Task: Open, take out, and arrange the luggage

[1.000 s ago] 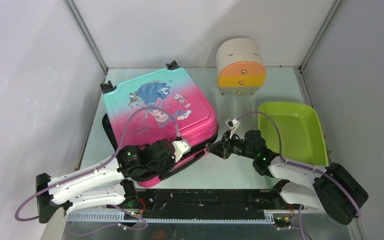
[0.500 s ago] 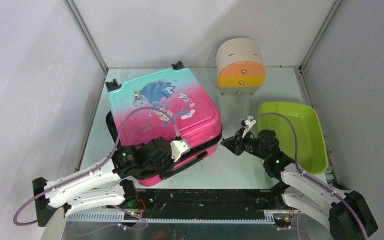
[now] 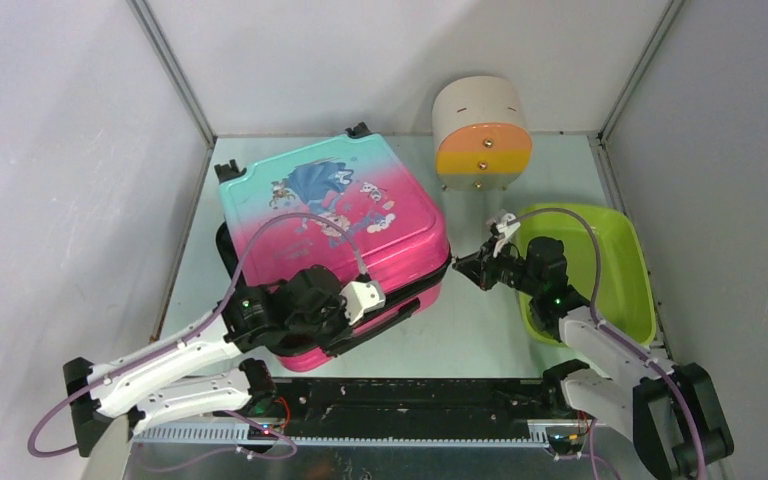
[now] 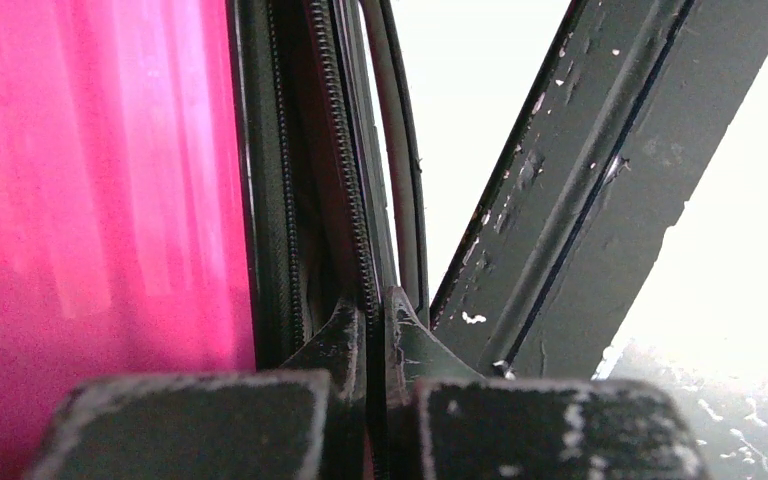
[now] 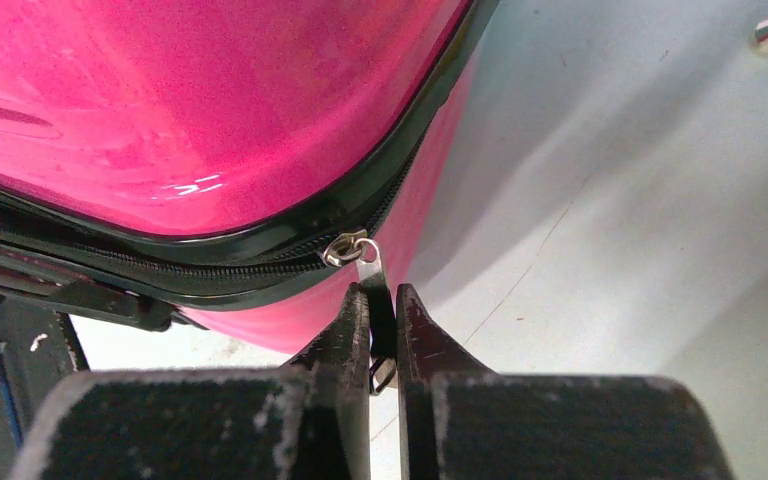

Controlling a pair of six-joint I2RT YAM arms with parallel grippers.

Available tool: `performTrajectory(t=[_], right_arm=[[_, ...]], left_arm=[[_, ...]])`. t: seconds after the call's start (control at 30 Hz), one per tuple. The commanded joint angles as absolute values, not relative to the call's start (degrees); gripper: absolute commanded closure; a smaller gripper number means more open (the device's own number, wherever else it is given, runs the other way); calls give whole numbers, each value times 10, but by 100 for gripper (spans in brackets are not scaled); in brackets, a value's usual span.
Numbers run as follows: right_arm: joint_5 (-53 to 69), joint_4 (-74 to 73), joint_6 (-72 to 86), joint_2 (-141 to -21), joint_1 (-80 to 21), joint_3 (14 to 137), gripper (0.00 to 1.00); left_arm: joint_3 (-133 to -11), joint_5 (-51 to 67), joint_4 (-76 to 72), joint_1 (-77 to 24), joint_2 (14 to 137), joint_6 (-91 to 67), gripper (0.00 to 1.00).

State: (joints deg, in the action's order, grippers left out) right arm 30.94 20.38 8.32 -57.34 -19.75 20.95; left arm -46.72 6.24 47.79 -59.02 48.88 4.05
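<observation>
I should keep my right gripper closed on the zipper pull and move it about 10 cm outward and about 6 cm to the left to open the luggage's side seam (image 5: 397, 186) before letting go, because the zipper's teeth are still shut beyond the slider.
The luggage (image 3: 330, 215), a pink-to-teal hard-shell suitcase with a cartoon print, lies flat at the table's left middle, its wheels at the far edge. My left gripper (image 3: 370, 302) is at its near edge, beside the dark handle (image 4: 580, 190). It is shut (image 4: 380, 305) on the black zipper trim (image 4: 345, 200) along the pink shell. My right gripper (image 3: 463, 268) is at the suitcase's near right corner. It is shut (image 5: 381, 305) on the metal zipper pull (image 5: 364, 258), which hangs from the slider at that rounded corner. The zipper seam to the left of the slider gapes slightly.
A lime-green tray (image 3: 615, 255) lies on the right, partly under my right arm. A beige cylinder with an orange-yellow face (image 3: 481, 135) stands at the back. Grey walls enclose the table on the left, back and right.
My right gripper has moved right and away, holding the zipper pull. The suitcase has shifted right and back and turned a little. My left arm stayed almost still, holding its near edge.
</observation>
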Motion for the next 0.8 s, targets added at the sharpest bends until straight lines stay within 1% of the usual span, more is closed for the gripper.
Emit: performTrajectory(t=[0.0, 0.17, 0.3, 0.47, 0.77], right_arm=[[230, 339, 24, -586, -141, 269, 100], [288, 431, 2, -654, -135, 278, 100], [319, 457, -6, -712, -135, 307, 100], [293, 485, -23, -770, -134, 343, 100], [256, 540, 10, -861, -147, 398, 100]], left_arm=[[-521, 164, 511, -594, 429, 131, 100], [-515, 201, 516, -594, 422, 151, 100], [-511, 221, 519, -594, 421, 160, 100], [-515, 244, 529, -594, 416, 175, 100], [-520, 270, 539, -594, 407, 188, 100]])
